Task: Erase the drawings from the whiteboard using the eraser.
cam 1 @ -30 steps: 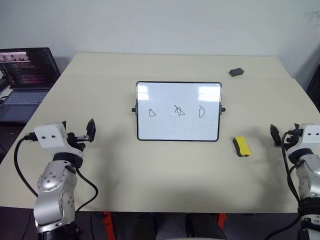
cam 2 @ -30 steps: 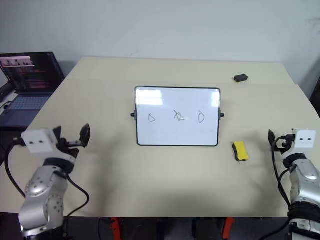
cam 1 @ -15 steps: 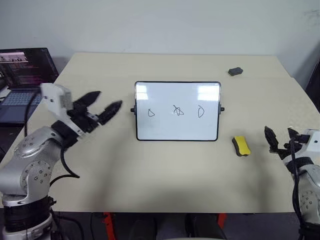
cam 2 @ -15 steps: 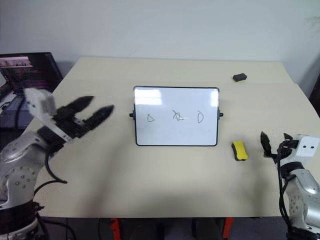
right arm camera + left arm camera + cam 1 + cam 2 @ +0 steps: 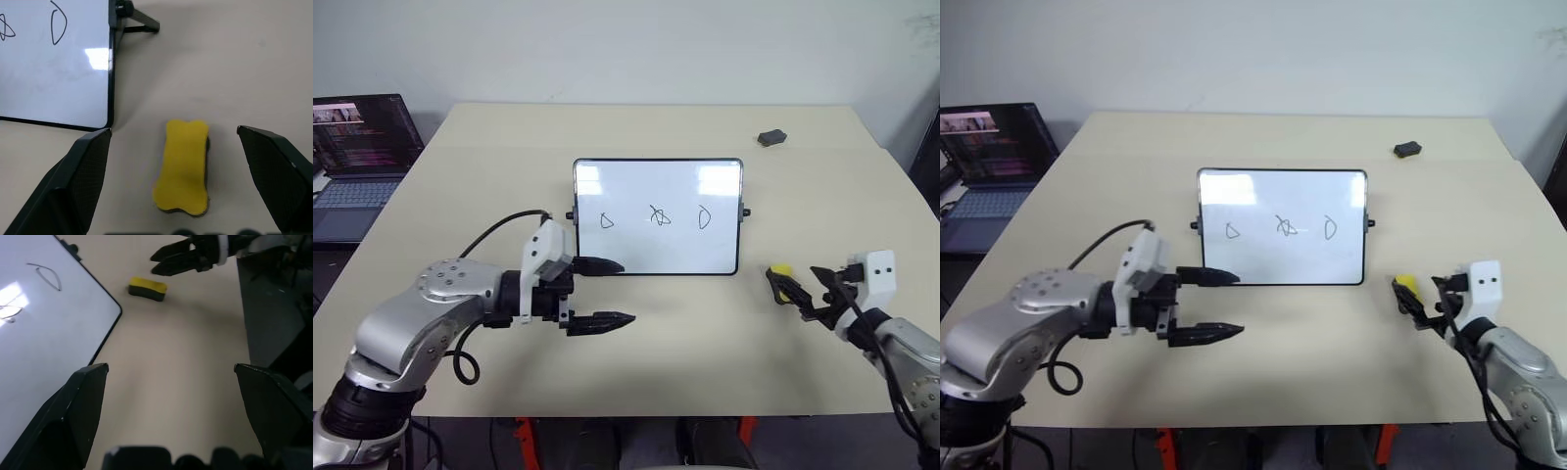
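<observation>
I should lower my right gripper before I close it on the yellow eraser (image 5: 783, 269), because its fingers are above the eraser.
The whiteboard (image 5: 656, 245) stands propped at the middle of the table. The drawings (image 5: 658, 216) run in a row across it: a triangle loop, a scribbled star and a D loop. The yellow-topped eraser (image 5: 183, 166) lies on the table off the board's right lower corner. My right gripper (image 5: 792, 280) is open, with its fingers above and just short of the eraser and no contact that I can see. My left gripper (image 5: 626, 292) is open and empty. It points sideways to the right, just in front of the board's left lower corner.
A dark grey lump (image 5: 771, 138) lies at the table's far right. An open laptop (image 5: 357, 147) sits off the table's left side. The tan table (image 5: 685, 343) has bare surface between the two grippers. My right gripper's fingers (image 5: 186, 257) show beyond the eraser (image 5: 147, 288) in the left wrist view.
My left arm swung in from the left, and its gripper turned to point right in front of the board. My right gripper moved left until its fingers are close to the eraser.
</observation>
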